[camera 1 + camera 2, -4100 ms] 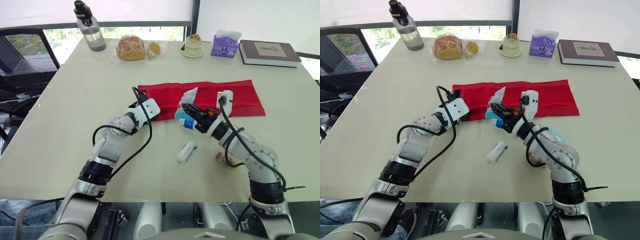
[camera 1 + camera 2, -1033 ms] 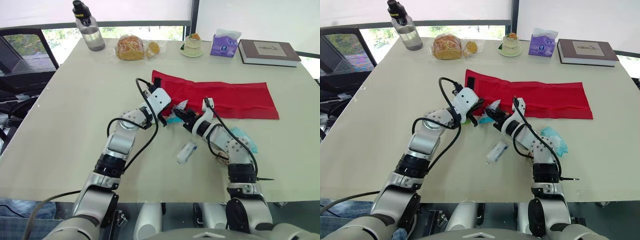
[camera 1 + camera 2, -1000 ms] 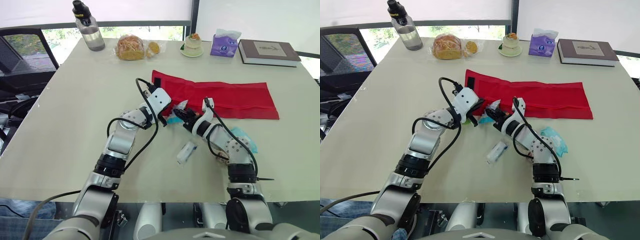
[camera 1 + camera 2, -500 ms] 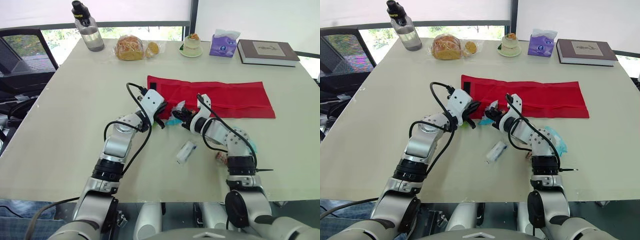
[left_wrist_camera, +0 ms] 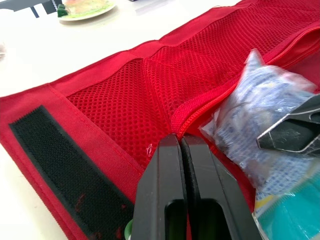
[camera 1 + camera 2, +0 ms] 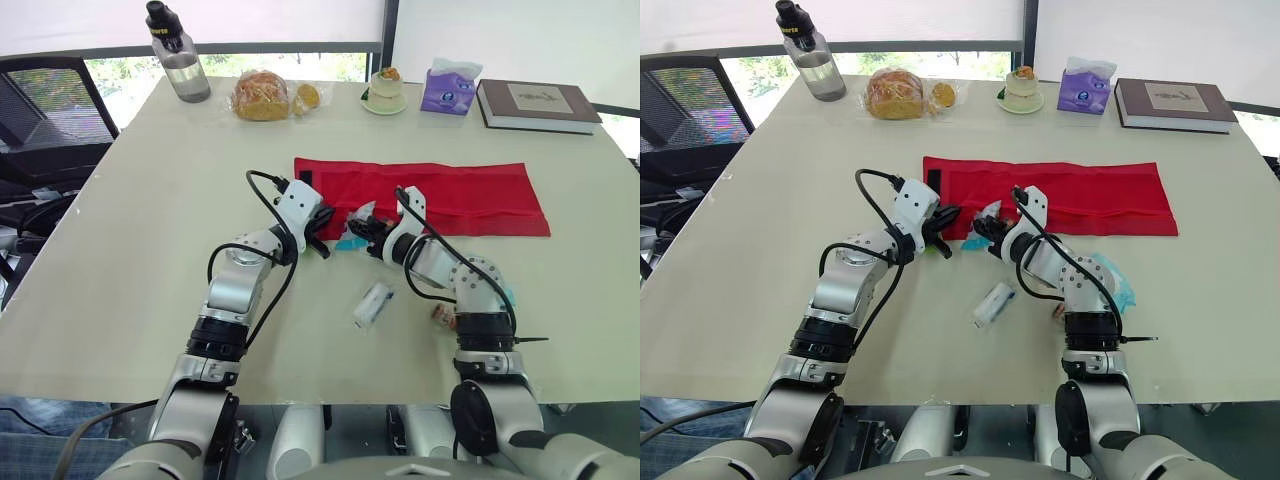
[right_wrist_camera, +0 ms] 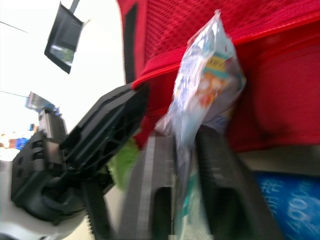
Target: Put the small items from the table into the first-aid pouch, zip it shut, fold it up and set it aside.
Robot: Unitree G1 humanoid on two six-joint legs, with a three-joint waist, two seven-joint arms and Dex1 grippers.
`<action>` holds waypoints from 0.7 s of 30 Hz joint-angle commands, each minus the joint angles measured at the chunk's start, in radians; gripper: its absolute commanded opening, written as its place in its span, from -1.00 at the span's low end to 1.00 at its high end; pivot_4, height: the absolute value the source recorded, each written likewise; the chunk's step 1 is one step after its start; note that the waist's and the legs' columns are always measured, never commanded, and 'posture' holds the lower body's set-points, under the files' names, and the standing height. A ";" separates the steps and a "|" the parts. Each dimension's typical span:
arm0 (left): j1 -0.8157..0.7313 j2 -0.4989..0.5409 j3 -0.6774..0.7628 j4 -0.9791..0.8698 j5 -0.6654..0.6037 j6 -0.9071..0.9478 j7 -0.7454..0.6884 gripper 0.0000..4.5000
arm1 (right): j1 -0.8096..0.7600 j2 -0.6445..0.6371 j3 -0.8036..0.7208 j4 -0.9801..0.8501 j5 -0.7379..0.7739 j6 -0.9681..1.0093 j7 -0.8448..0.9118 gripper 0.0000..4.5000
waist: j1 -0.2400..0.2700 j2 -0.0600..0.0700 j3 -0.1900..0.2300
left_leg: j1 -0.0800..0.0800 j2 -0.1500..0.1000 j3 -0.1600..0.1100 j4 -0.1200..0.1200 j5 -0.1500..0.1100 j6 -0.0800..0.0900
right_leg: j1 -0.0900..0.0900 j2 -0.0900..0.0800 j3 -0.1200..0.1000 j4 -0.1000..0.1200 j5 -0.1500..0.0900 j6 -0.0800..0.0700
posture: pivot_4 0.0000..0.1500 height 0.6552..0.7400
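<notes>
The robot's right hand needs to tuck the clear plastic packet into the red pouch next, so it should grab the packet around its wide body.
The red first-aid pouch lies unfolded across the middle of the table. My left gripper is shut on its red fabric at the zip edge, beside the black velcro strip. My right gripper faces it from the right. Its fingers are closed on the tail of a clear plastic packet. The packet leans on the pouch's mesh pocket. A white tube, a blue packet and a small brown item lie on the table nearer me.
Along the far edge stand a water bottle, bagged bread, a dessert on a plate, a purple tissue pack and a book. A black chair stands off the table's left side.
The pouch's raised left end has come a little toward me and to the left. My right gripper's fingers have closed around the clear packet. My left gripper has shut on the pouch's edge.
</notes>
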 commanded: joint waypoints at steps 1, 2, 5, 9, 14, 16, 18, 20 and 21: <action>-0.019 0.003 0.013 -0.006 -0.015 -0.027 -0.005 -1.00 | 0.011 -0.007 -0.003 -0.021 -0.027 0.011 -0.013 0.37 | 0.002 0.000 0.000 | 0.000 0.000 0.000 0.000 0.000 0.000 | 0.000 0.000 0.000 0.000 0.000 0.000 | 1.00 1.00; -0.021 0.003 0.014 -0.002 -0.016 -0.029 -0.006 -1.00 | 0.012 -0.006 -0.003 -0.025 -0.026 0.013 -0.015 0.66 | 0.003 0.000 0.000 | 0.000 0.000 0.000 0.000 0.000 0.000 | 0.000 0.000 0.000 0.000 0.000 0.000 | 1.00 1.00; -0.026 0.002 0.015 0.011 -0.017 -0.033 -0.007 -1.00 | 0.019 -0.014 0.000 -0.051 -0.024 0.025 -0.018 0.92 | 0.005 0.000 0.000 | 0.000 0.000 0.000 0.000 0.000 0.000 | 0.000 0.000 0.000 0.000 0.000 0.000 | 1.00 1.00; -0.035 0.003 0.018 0.031 -0.020 -0.041 -0.008 -1.00 | 0.036 -0.036 -0.003 -0.102 -0.027 0.054 -0.031 0.92 | 0.004 0.000 0.000 | 0.000 0.000 0.000 0.000 0.000 0.000 | 0.001 -0.001 0.000 0.000 0.000 0.000 | 1.00 1.00; -0.044 -0.004 0.019 0.041 -0.032 -0.038 -0.008 -1.00 | 0.045 -0.087 0.045 -0.132 -0.075 0.063 -0.006 0.92 | 0.005 0.000 0.000 | 0.000 0.000 0.000 0.000 0.000 0.000 | 0.001 -0.001 0.000 -0.001 0.000 0.000 | 1.00 1.00; -0.046 -0.008 0.016 0.039 -0.034 -0.036 -0.007 -1.00 | 0.049 -0.099 0.063 -0.137 -0.095 0.056 0.002 0.92 | 0.005 0.000 0.000 | 0.000 -0.001 0.000 0.000 0.000 0.000 | 0.001 -0.001 0.000 -0.001 0.000 0.000 | 1.00 1.00; -0.047 -0.011 0.013 0.040 -0.034 -0.036 -0.006 -1.00 | 0.053 -0.103 0.069 -0.139 -0.107 0.051 0.008 0.92 | 0.005 0.000 0.000 | 0.000 -0.001 0.000 0.000 0.000 0.000 | 0.001 -0.001 0.000 -0.001 0.000 0.001 | 1.00 1.00; -0.045 -0.012 0.012 0.041 -0.033 -0.037 -0.008 -1.00 | 0.057 -0.101 0.069 -0.140 -0.115 0.049 0.011 0.92 | 0.005 0.000 0.000 | 0.000 -0.001 -0.001 0.000 0.000 0.000 | 0.001 -0.001 0.000 -0.001 0.000 0.001 | 1.00 1.00; -0.044 -0.012 0.011 0.042 -0.033 -0.037 -0.009 -1.00 | 0.059 -0.100 0.070 -0.141 -0.119 0.048 0.012 0.92 | 0.005 0.000 0.000 | 0.000 -0.001 -0.001 0.000 0.000 0.000 | 0.001 -0.001 -0.001 -0.001 0.000 0.001 | 1.00 1.00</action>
